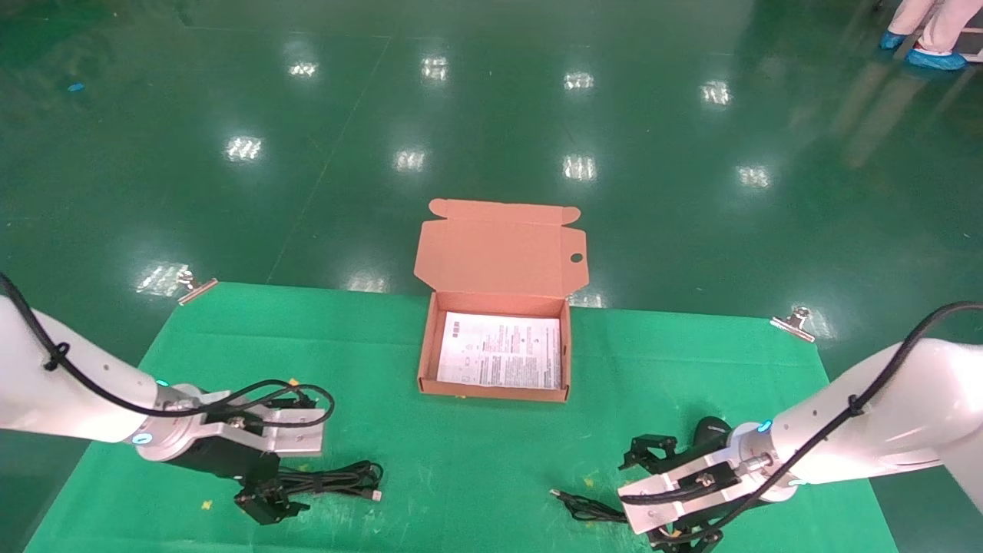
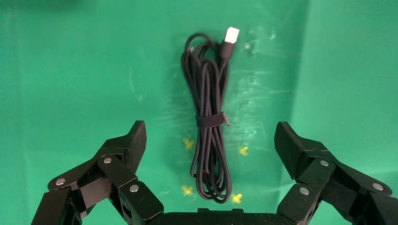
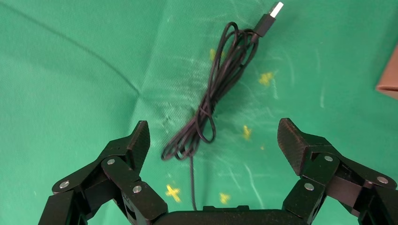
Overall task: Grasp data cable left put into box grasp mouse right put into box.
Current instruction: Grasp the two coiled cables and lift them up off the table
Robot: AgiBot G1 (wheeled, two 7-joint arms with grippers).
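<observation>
My left gripper picks up the data cable at its tied middle (image 1: pixel 318 481) next, since the strap gathers the loose loops into one narrow bundle.
The data cable (image 2: pixel 209 122) is a black bundle tied at its middle, lying on the green cloth with its silvery plug (image 2: pixel 231 34) at the far end. My left gripper (image 2: pixel 210 131) hovers open over the near half of the data cable (image 1: pixel 338 480), one finger on each side. The mouse (image 1: pixel 713 428) is a dark shape mostly hidden behind my right wrist. Its loose cord (image 3: pixel 211 108) lies under my open right gripper (image 3: pixel 213 129), which holds nothing. The salmon box (image 1: pixel 495 390) stands open at the table's middle, holding a white sheet (image 1: pixel 501 349).
The box lid (image 1: pixel 501 250) stands up behind the box. A corner of the box (image 3: pixel 387 84) shows in the right wrist view. Metal clips (image 1: pixel 196 286) (image 1: pixel 795 322) hold the cloth's far corners. Yellow marks (image 2: pixel 187 190) dot the cloth.
</observation>
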